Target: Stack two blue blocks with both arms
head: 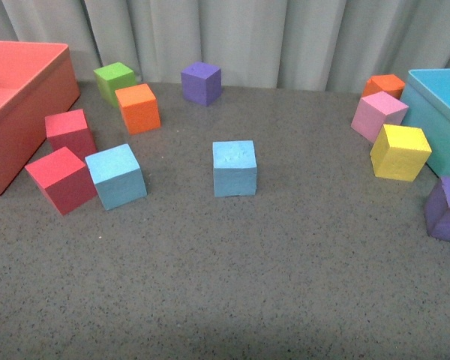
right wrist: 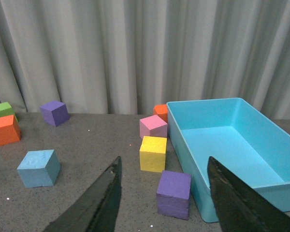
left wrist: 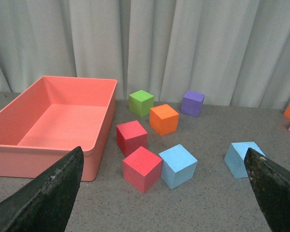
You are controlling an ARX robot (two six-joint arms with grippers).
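My left gripper grabs the blue block beside the red cube by its opposite sides next, to stack it on the other blue block (left wrist: 242,158).
Two sky-blue foam blocks rest apart on the grey table. One blue block (head: 116,176) (left wrist: 178,166) lies at the left, touching a red cube (head: 61,179) (left wrist: 142,168). The other blue block (head: 234,168) (left wrist: 242,158) (right wrist: 38,168) sits near the middle. Neither arm shows in the front view. My left gripper (left wrist: 164,193) is open, held back from the left blue block, nothing between its fingers. My right gripper (right wrist: 164,195) is open too, with a purple cube (right wrist: 174,194) on the table beyond its fingers.
A salmon bin (head: 19,112) (left wrist: 53,125) stands far left, a turquoise bin (head: 442,112) (right wrist: 232,150) far right. Red (head: 70,133), green (head: 114,80), orange (head: 138,108) and purple (head: 201,82) cubes sit at the back left. Orange (head: 383,85), pink (head: 379,115), yellow (head: 400,152) and purple (head: 448,210) cubes cluster by the turquoise bin.
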